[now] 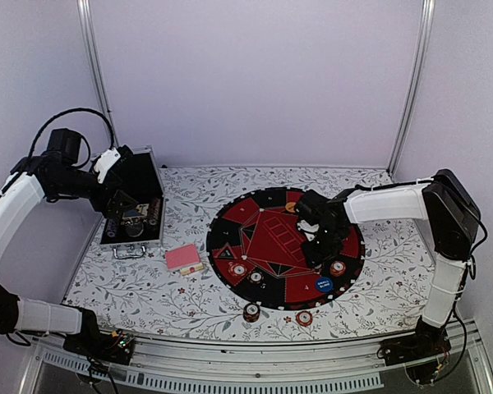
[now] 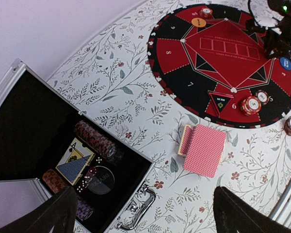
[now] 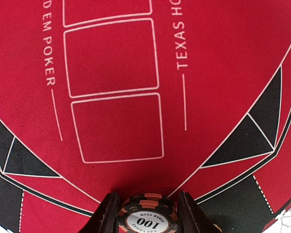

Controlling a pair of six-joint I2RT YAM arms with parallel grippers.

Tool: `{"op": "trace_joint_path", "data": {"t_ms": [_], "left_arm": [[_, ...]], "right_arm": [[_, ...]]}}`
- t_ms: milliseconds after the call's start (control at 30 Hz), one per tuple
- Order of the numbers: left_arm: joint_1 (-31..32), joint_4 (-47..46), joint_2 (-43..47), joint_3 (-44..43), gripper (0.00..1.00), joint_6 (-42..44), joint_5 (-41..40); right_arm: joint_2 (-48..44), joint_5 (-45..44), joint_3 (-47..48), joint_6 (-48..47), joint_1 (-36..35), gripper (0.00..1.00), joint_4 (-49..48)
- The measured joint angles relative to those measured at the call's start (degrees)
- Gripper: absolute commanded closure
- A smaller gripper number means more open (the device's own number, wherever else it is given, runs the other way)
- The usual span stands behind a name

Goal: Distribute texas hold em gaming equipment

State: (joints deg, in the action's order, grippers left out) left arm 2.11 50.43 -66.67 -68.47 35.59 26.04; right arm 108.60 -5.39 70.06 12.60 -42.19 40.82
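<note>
My right gripper releases the poker chip next, since the chip is close above empty mat at the red centre's corner and would land flat.
My right gripper is low over the big round mat, shut on a black-and-orange poker chip marked 100. The chip sits between both fingers above the mat's red centre. Chips lie on the mat at its near left and near right. A blue disc and an orange disc also lie on it. A pink-backed card deck lies left of the mat. My left gripper is open and empty, high over the case handle.
The open silver case at far left holds rows of chips, a blue-backed card pack, dice and a dealer disc. Two chips lie off the mat near the front edge. Frame posts stand at the back.
</note>
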Motion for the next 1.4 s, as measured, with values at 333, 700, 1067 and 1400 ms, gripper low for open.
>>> {"op": "trace_joint_path", "data": {"t_ms": [333, 700, 1067, 1400], "left_arm": [[0.00, -0.02, -0.09, 0.00, 0.00, 0.02, 0.02], [0.00, 0.00, -0.22, -0.04, 0.00, 0.00, 0.02], [0.00, 0.04, -0.22, -0.52, 0.00, 0.02, 0.02], [0.00, 0.04, -0.22, -0.70, 0.00, 0.00, 0.00]], "right_arm": [[-0.98, 0.17, -1.86, 0.00, 0.00, 0.81, -1.86], [-1.31, 0.09, -2.29, 0.09, 0.00, 0.49, -2.29], [-1.33, -1.75, 2.05, 0.24, -0.50, 0.38, 1.75], [-1.40, -1.38, 16.24, 0.92, -13.64, 0.14, 5.03]]}}
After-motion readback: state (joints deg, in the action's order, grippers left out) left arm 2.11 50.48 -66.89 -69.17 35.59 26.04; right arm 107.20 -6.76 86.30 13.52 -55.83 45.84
